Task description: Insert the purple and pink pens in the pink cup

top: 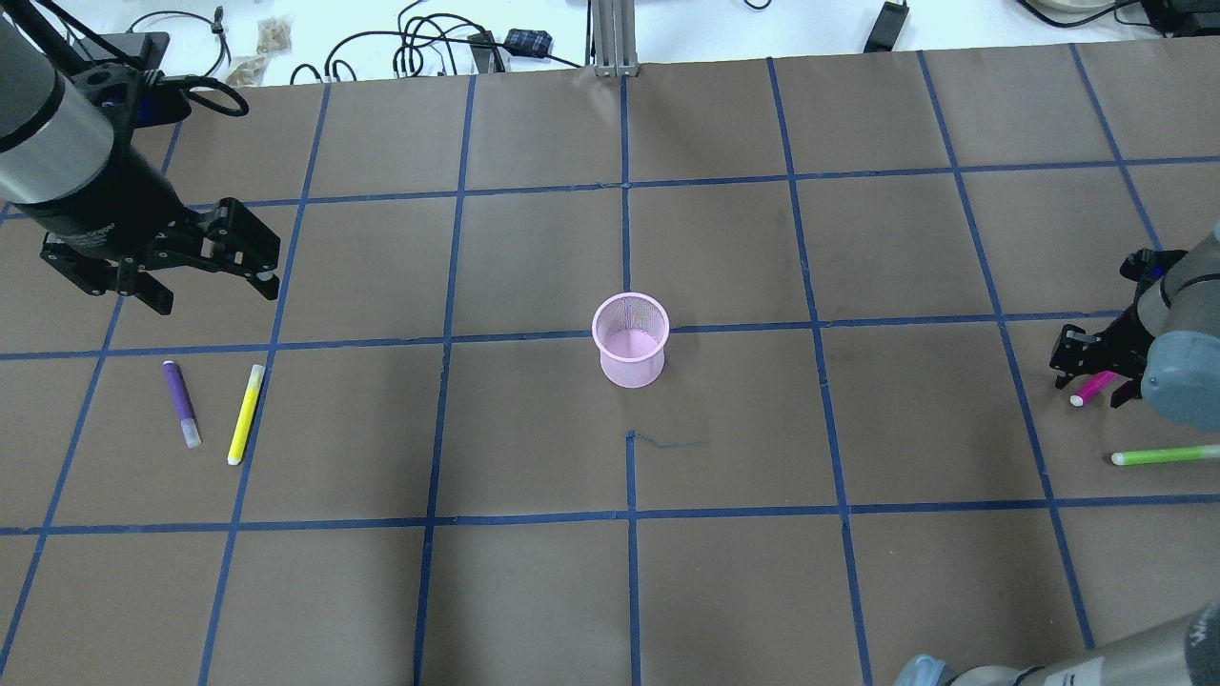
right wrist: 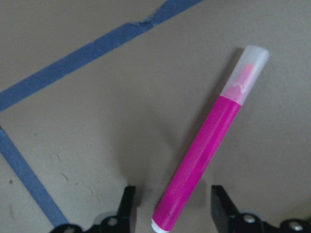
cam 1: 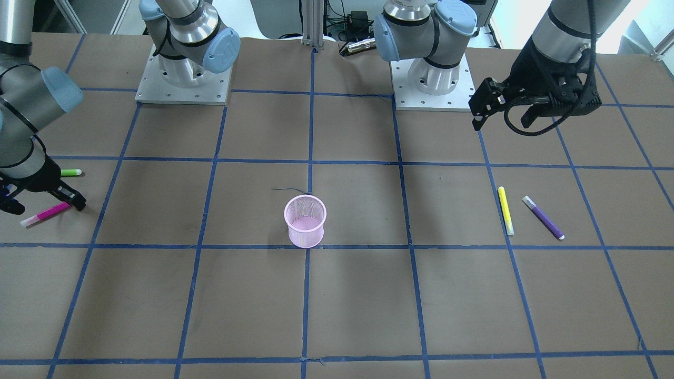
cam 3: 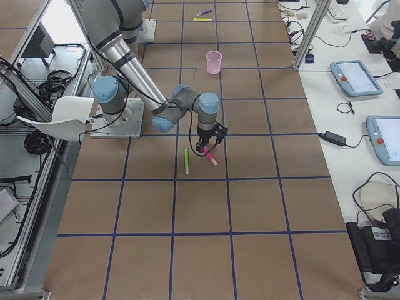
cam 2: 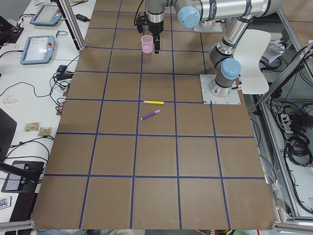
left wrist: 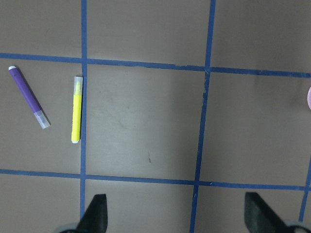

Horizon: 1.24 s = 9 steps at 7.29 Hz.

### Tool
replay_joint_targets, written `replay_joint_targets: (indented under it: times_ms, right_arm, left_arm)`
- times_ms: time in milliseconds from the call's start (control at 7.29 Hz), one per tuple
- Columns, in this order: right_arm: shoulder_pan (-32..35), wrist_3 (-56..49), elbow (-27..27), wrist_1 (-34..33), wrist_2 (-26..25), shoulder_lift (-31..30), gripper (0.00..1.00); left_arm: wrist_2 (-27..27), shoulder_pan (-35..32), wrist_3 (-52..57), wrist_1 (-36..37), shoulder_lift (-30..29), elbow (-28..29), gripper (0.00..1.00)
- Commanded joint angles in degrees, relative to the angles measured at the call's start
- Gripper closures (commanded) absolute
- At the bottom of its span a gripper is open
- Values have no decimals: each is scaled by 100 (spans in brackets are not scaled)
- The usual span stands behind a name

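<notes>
Next, my right gripper grabs the pink pen by its white-tipped rear end (right wrist: 167,213), which leaves the pink pen's clear end with the cap (right wrist: 247,73) free to enter the pink cup.
A pink mesh cup (cam 1: 305,221) stands upright at the table's middle, also in the overhead view (top: 630,340). A pink pen (right wrist: 204,145) lies flat on the table near its end on my right (cam 1: 46,213). My right gripper (right wrist: 172,213) is low over it and open, a finger on each side of the pen's rear end (top: 1094,379). A purple pen (left wrist: 29,97) lies flat on my left (top: 180,403). My left gripper (top: 214,291) is open and empty, raised above the table beyond that pen (left wrist: 176,216).
A yellow pen (top: 246,413) lies just beside the purple pen. A green pen (top: 1165,455) lies close to the pink pen, on the robot's side of it. Both arm bases (cam 1: 181,79) stand at the table's robot side. Cables lie past the far edge.
</notes>
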Motion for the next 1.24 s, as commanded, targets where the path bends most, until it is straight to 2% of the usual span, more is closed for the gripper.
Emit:
replay_joint_targets:
  times_ms: [0,137,275,412,549,824,961,1098]
  right_arm:
    - [-2,-8,-69,256,-107,-6,74]
    - [-2,-51,-78,274,-116,2,89]
    - [-2,-95,-87,283,-247,-50,100]
    - [7,-104,-183,292,-431,-103,100]
    - [51,-131,-454,814,-441,-277,100]
    - [444,174,-1165,2674,-92,-918,100]
    - [795,690,-1429,3457,363,-981,95]
    - [1233,1296,-1684,4274,1142,-1104,100]
  left_arm:
    - [17,444,-16,-17,-2,-32,0]
    - [18,638,-8,-18,-10,-59,0]
    - [26,727,-8,-18,-19,-59,0]
    - [183,797,-8,-18,-54,-68,0]
    - [463,902,1,-9,-107,-68,0]
    - [519,1244,1,-9,-238,-68,0]
    - [510,1350,-8,174,-335,-68,0]
    - [510,1369,-16,628,-562,-94,0]
